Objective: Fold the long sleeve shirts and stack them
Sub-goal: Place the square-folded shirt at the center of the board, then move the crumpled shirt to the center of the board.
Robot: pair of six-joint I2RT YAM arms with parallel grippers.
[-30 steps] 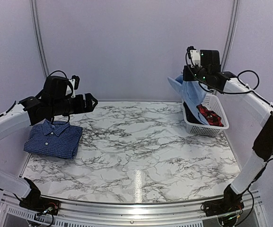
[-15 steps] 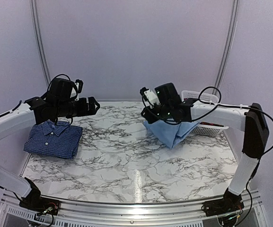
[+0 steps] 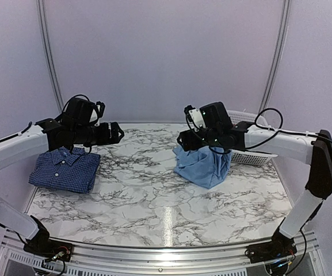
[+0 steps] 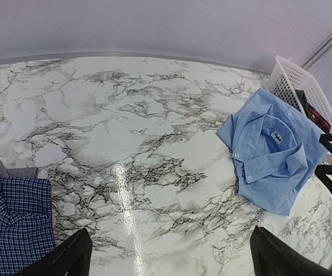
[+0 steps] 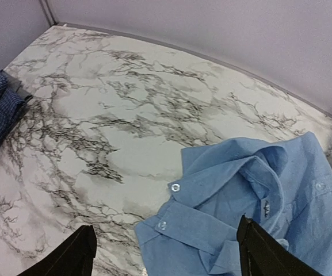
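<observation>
I need to grab the light blue shirt next with my right gripper, by its edge facing the checked shirt. Then I can spread the light blue shirt across the empty marble for folding.
The plain light blue long sleeve shirt point(image 3: 203, 167) lies crumpled on the marble table, right of centre, collar and buttons up point(image 5: 252, 207). My right gripper point(image 3: 184, 140) hovers just above its left edge, open point(image 5: 166, 253), with nothing pinched between its fingers. The dark blue checked shirt point(image 3: 65, 169) lies folded at the table's left side point(image 4: 13, 224). My left gripper point(image 3: 119, 133) hangs in the air above that shirt's right side, open point(image 4: 171, 256) and empty, facing the blue shirt point(image 4: 275, 155).
A white plastic basket point(image 3: 252, 155) stands at the back right, right behind the blue shirt, with dark and red cloth inside point(image 4: 312, 112). Bare marble lies between the two shirts. The enclosure's walls close in the back and sides.
My right arm has swung from above the basket to the table with the light blue shirt and opened, and the shirt now lies on the marble. The left gripper has edged right.
</observation>
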